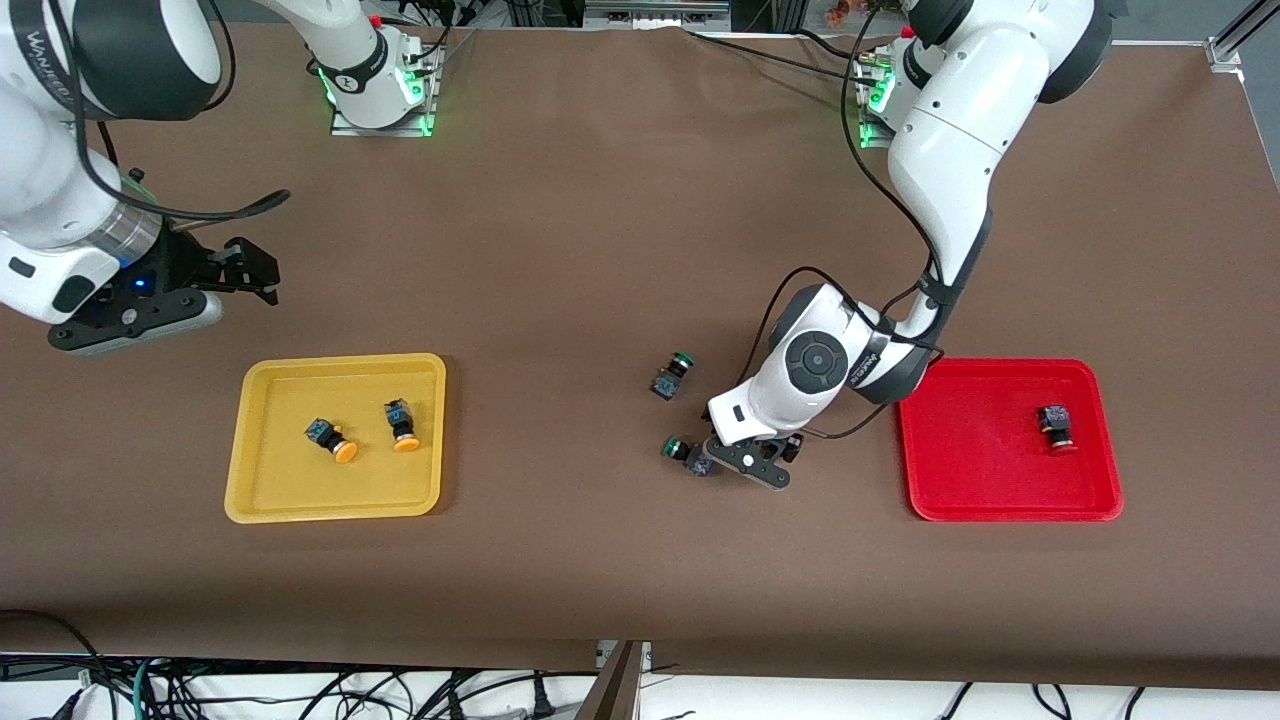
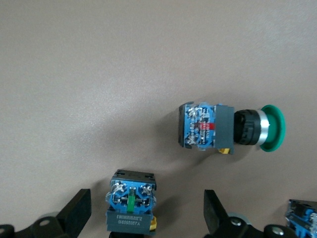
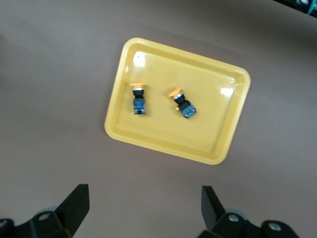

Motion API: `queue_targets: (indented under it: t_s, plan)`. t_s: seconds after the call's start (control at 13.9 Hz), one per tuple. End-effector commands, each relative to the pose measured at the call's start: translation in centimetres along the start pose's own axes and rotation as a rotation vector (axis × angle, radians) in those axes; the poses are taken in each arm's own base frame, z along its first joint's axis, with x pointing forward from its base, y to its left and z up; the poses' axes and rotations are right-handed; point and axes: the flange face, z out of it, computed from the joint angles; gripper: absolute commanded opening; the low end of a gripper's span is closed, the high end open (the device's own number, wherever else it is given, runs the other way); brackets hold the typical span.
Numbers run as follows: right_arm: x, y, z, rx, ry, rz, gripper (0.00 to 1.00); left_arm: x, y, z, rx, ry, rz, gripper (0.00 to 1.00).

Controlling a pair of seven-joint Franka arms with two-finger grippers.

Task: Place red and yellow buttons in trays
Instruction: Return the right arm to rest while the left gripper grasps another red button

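My left gripper's fingers are beside the black-and-blue button body, near the table in the left wrist view, so my left gripper closes next.
Two yellow buttons lie on their sides in the yellow tray, also seen as yellow buttons in the yellow tray. One red button lies in the red tray. My left gripper is low over the table's middle and open. A black-and-blue button body lies between its fingers with its cap hidden. My right gripper hangs open and empty over bare table beside the yellow tray.
Two green-capped buttons lie on the brown table next to the left gripper; one green-capped button shows in the left wrist view. Another blue button body sits at that view's edge. The left forearm hangs over the red tray's inner edge.
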Motion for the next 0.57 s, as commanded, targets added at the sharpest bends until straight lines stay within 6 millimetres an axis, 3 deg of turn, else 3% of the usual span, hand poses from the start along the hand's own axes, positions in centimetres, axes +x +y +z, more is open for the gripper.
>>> queue_targets:
  t_s: [0.0, 0.07, 0.14, 0.22, 0.36, 0.5]
  plan:
    - [-1.4, 0.8, -1.4, 0.071, -0.02, 0.061, 1.0, 0.2, -0.2, 0.1, 0.03, -0.006, 0.021, 1.0]
    - [-1.9, 0.7, -1.9, 0.073, -0.021, 0.074, 1.0, 0.2, -0.3, 0.0, 0.03, -0.006, 0.021, 1.0]
    - [-2.8, 0.8, -2.3, 0.076, -0.033, 0.095, 1.0, 0.1, -0.3, 0.1, 0.03, -0.009, 0.02, 0.84]
    - [-3.3, 0.8, -2.5, 0.078, -0.045, 0.099, 1.0, 0.1, -0.1, 0.0, 0.029, -0.009, 0.017, 0.51]
    - [-3.7, 0.9, -2.6, 0.074, -0.056, 0.11, 1.0, 0.1, -0.5, 0.1, 0.033, -0.011, 0.014, 0.14]
    - [-4.0, 0.9, -2.7, 0.067, -0.054, 0.11, 1.0, 0.2, -1.5, -0.4, 0.036, -0.004, 0.004, 0.0]
